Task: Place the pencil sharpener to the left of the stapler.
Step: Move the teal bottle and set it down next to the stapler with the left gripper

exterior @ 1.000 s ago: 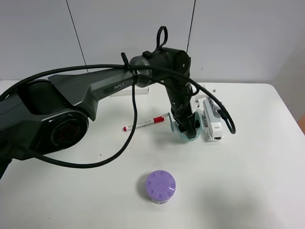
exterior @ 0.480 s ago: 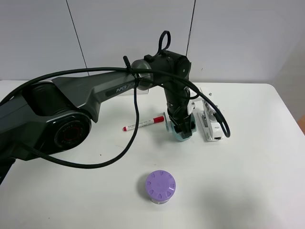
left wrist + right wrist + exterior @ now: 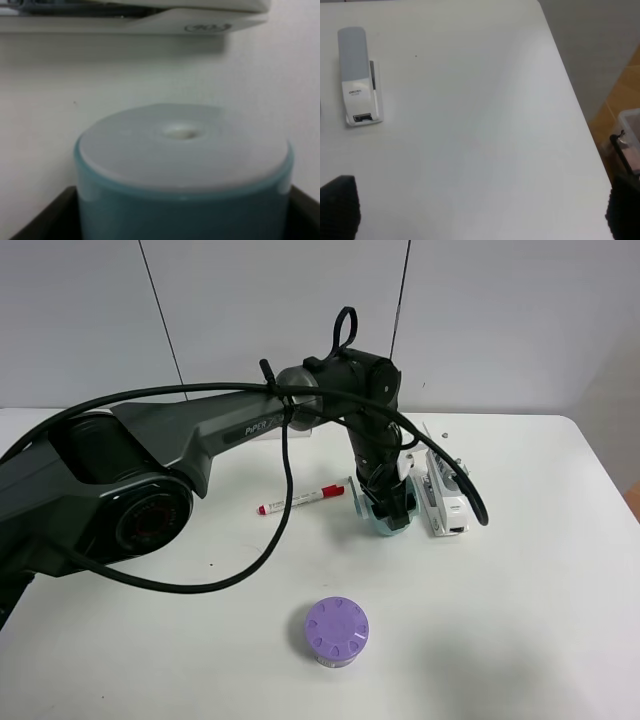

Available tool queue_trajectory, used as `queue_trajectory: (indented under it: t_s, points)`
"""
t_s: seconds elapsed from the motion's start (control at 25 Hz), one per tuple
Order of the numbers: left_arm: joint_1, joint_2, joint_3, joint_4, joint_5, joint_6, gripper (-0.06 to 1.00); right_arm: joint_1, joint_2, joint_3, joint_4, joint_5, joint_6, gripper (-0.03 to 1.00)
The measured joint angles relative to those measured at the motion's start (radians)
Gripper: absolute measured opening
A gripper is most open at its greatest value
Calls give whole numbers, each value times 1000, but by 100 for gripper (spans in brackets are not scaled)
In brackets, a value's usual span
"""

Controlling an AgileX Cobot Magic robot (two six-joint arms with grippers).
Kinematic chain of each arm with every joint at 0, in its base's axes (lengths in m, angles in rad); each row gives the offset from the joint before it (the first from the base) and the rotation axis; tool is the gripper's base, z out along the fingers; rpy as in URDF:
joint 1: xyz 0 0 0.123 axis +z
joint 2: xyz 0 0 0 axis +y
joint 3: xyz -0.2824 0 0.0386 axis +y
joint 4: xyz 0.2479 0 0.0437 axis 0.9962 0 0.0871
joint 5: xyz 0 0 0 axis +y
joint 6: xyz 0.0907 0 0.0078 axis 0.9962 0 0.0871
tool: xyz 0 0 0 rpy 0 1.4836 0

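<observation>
The teal sharpener's lower edge (image 3: pixel 390 531) rests on the tabletop right next to the white stapler (image 3: pixel 443 502). The sharpener would stay lying on its side there, so the left gripper should let it go now.
The mint-teal pencil sharpener (image 3: pixel 384 523) sits low at the table, just left of the white stapler (image 3: pixel 443 502) with its grey top arm. My left gripper (image 3: pixel 388 510) comes down onto it from above and is shut on it. In the left wrist view the sharpener (image 3: pixel 182 170) fills the space between the dark fingers (image 3: pixel 40 220), and the stapler (image 3: pixel 150 17) lies just beyond it. The right gripper (image 3: pixel 480 215) is open with bare table between its fingertips, and the stapler (image 3: pixel 357 75) lies well ahead of it.
A red-and-white marker (image 3: pixel 300 499) lies left of the sharpener. A purple round lidded jar (image 3: pixel 337 632) stands near the front. The table edge (image 3: pixel 570 100) runs close on the right, with a clear bin (image 3: pixel 630 135) on the floor beyond it.
The left gripper with the sharpener shifted left, away from the stapler, then eased back a little to the right. The stapler, marker and jar have not moved.
</observation>
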Motion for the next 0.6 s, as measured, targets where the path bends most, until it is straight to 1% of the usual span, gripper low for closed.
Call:
queue_trajectory:
  t_s: [0.32,0.36,0.44,0.48,0.52,0.6]
  points:
    - [0,12,-3,-18,-27,0,67,0,0,0,0,0,0,99]
    - [0,12,-3,-19,-33,0,70,0,0,0,0,0,0,99]
    - [0,13,-3,-25,-40,-8,87,0,0,0,0,0,0,99]
    - [0,13,-3,-31,-38,-21,92,0,0,0,0,0,0,99]
    - [0,13,-3,-35,-36,-35,95,0,0,0,0,0,0,99]
    - [0,13,-3,-41,-30,-60,98,0,0,0,0,0,0,99]
